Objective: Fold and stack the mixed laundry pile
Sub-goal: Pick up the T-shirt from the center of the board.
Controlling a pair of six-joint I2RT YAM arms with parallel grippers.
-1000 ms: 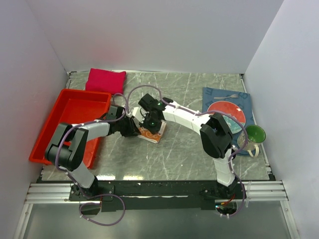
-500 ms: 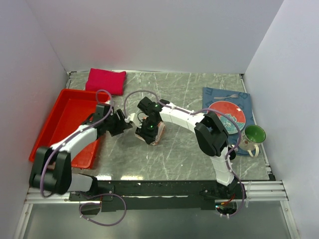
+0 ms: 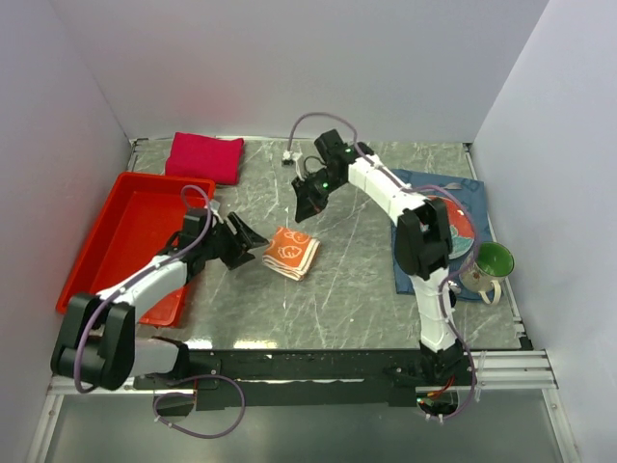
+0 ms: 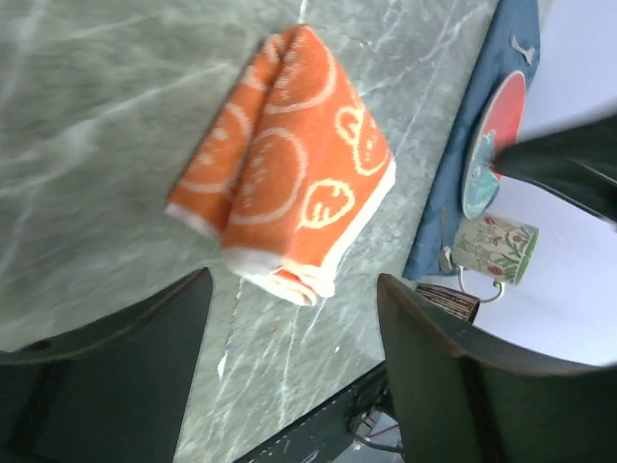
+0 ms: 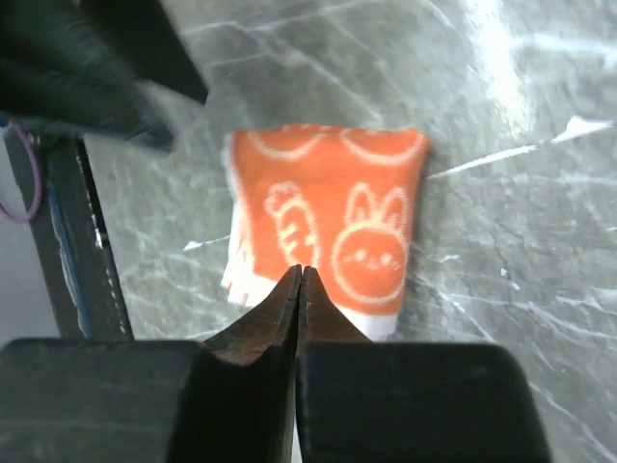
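Observation:
Next, my left gripper grabs the folded orange-and-white cloth's layers, pinched together on the side facing the tray, to stack the cloth still folded.
The small orange-and-white patterned cloth (image 3: 292, 252) lies folded on the grey marbled table, also in the left wrist view (image 4: 284, 188) and right wrist view (image 5: 328, 212). My left gripper (image 3: 249, 243) is open and empty, just left of the cloth, its jaws apart (image 4: 289, 386). My right gripper (image 3: 308, 201) is shut and empty, raised above and behind the cloth (image 5: 300, 273). The crimson-magenta shirt (image 3: 204, 156) lies folded at the back left. The long grey garment is out of view.
A red plastic tray (image 3: 135, 231) stands at the left. A dark blue placemat (image 3: 439, 188) with a red plate (image 3: 453, 217) and a green mug (image 3: 492, 262) lies at the right. White walls close in three sides.
My right gripper rose back toward the far side. My left gripper drew back a little to the left. The cloth now lies free on the table.

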